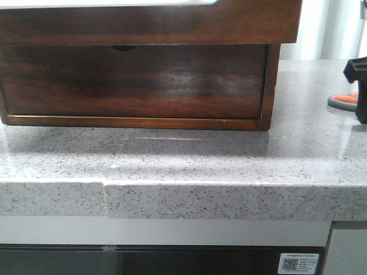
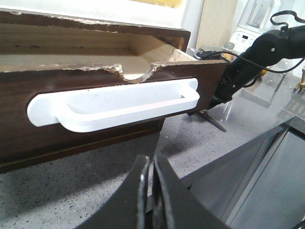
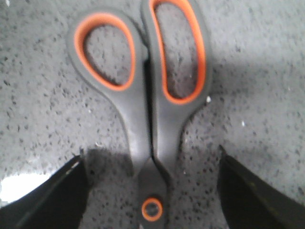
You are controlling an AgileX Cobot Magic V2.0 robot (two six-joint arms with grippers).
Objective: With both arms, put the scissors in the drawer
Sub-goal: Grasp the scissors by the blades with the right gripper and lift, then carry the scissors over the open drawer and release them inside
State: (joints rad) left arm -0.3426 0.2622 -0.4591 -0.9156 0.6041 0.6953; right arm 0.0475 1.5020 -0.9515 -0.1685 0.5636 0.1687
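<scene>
My right gripper's fingers are on either side of the scissors' grey stems, low by the counter, so closing now would catch them and it is time to close.
The scissors (image 3: 152, 95), grey with orange-lined loops, lie closed on the speckled counter. One loop (image 1: 344, 99) shows at the far right of the front view, and the blade tip (image 2: 217, 123) in the left wrist view. My right gripper (image 3: 152, 191) is open, a finger on each side of the scissors' pivot, not touching them; it also shows in the front view (image 1: 361, 106). The drawer (image 1: 149, 23) is pulled out from the top of the wooden box, and its white handle cutout (image 2: 114, 102) and bare inside show. My left gripper (image 2: 151, 164) is shut and empty, low in front of the drawer.
The wooden box's lower front (image 1: 132, 80) has a small semicircular notch. The counter's front edge (image 1: 183, 197) is close below. The right arm (image 2: 257, 52) reaches down just right of the box. Kitchen appliances (image 2: 243, 36) stand at the back.
</scene>
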